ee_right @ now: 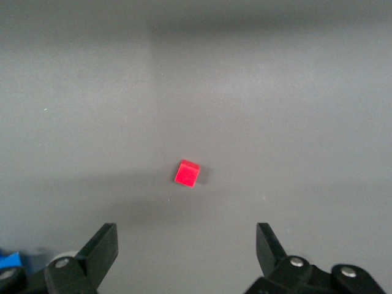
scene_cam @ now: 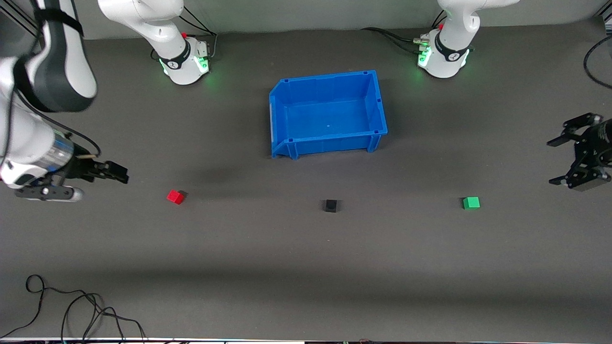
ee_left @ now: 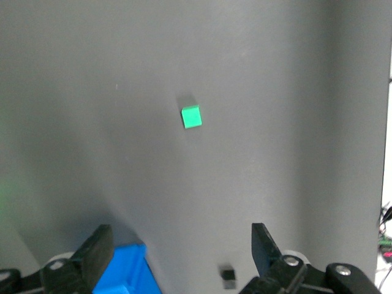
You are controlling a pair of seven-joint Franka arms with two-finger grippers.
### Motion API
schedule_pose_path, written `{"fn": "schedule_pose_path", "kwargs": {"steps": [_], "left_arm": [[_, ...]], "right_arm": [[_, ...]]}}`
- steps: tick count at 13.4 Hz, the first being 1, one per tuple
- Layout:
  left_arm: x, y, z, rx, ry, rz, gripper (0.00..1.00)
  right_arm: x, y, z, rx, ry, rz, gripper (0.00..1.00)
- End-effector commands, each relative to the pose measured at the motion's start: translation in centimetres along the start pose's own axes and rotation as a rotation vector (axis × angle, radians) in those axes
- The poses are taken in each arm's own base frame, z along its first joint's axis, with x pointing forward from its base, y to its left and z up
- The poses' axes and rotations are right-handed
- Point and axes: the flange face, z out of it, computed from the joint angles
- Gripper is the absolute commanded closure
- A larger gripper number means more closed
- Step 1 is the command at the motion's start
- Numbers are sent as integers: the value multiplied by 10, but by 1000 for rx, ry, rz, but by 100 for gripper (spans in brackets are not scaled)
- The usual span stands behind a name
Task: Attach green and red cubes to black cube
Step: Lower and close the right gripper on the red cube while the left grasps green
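I should attach the green cube [scene_cam: 471,203] to the black cube [scene_cam: 330,205] next, so I need to pick up the green cube by its opposite sides with my left gripper.
Three small cubes lie in a row on the grey mat. The black cube [scene_cam: 330,205] is in the middle. The red cube [scene_cam: 175,196] lies toward the right arm's end and the green cube [scene_cam: 471,203] toward the left arm's end. My left gripper [scene_cam: 556,161] is open and empty, in the air beside the green cube at the table's end. The left wrist view shows its fingers [ee_left: 98,248] wide apart, with the green cube [ee_left: 192,116] and the black cube [ee_left: 228,275]. My right gripper [scene_cam: 101,181] is open and empty near the red cube [ee_right: 187,173].
An empty blue bin [scene_cam: 327,113] stands farther from the front camera than the black cube; its corner shows in the left wrist view [ee_left: 122,275]. Loose cables [scene_cam: 71,310] lie at the table's front edge toward the right arm's end.
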Motion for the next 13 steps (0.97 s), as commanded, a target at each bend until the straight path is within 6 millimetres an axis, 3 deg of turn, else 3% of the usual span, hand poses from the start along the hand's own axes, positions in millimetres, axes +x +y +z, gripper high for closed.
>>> {"fn": "schedule_pose_path", "kwargs": {"steps": [1, 4, 8, 13], "left_arm": [[26, 11, 34, 22, -92, -121, 0], [54, 10, 81, -16, -140, -182, 0], [81, 12, 172, -32, -180, -174, 0], [96, 0, 262, -86, -143, -188, 0]], "right_arm": [[5, -4, 37, 71, -18, 77, 0], [15, -2, 84, 63, -51, 94, 1], [10, 2, 160, 51, -50, 126, 1], [13, 1, 222, 38, -51, 184, 1]]}}
